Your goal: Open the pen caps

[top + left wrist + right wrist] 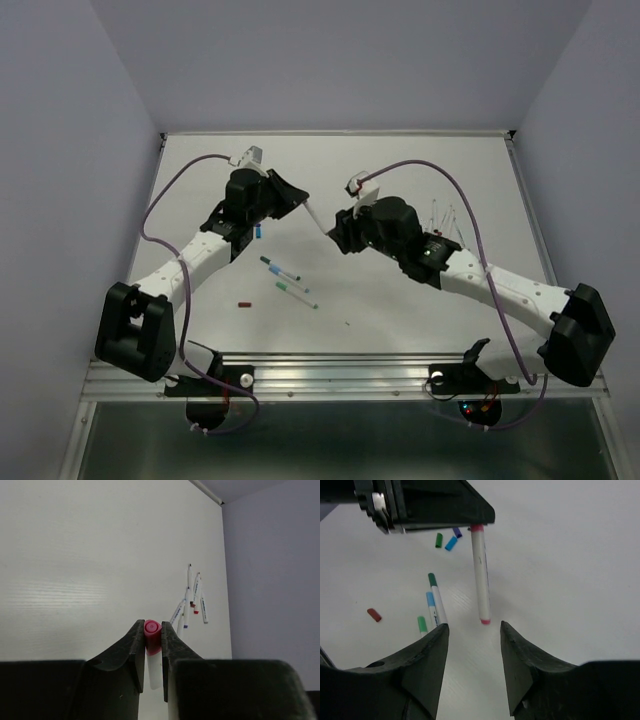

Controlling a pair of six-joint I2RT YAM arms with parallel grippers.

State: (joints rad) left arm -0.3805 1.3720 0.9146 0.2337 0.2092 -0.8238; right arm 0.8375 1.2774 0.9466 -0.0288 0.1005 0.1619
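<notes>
Next, the right gripper grabs the white pen's body near the pink lower end (pixel 324 228) (pixel 484 608). That leaves the cap free to pull off.
My left gripper (pixel 153 636) is shut on the pink cap (pixel 152 630) of a white pen (pixel 155 670) and holds it above the table. In the top view the pen (pixel 314 215) reaches from the left gripper (pixel 297 200) toward my right gripper (pixel 335 232). In the right wrist view the pen (pixel 480 575) hangs from the left gripper, with the pink cap (pixel 477 528) at its top. Its pink lower end (pixel 485 621) sits just ahead of my open right gripper (pixel 473 627) and is not held. Loose green (pixel 439 540), teal (pixel 451 543), purple (pixel 457 531) and dark red (pixel 374 614) caps lie on the table.
Capped green and blue pens (pixel 434 605) lie on the table below the grippers, also seen in the top view (pixel 280 270). Several uncapped pens (pixel 192 600) lie near the right wall, behind the right arm (pixel 445 220). A dark red cap (pixel 245 302) lies nearer the front.
</notes>
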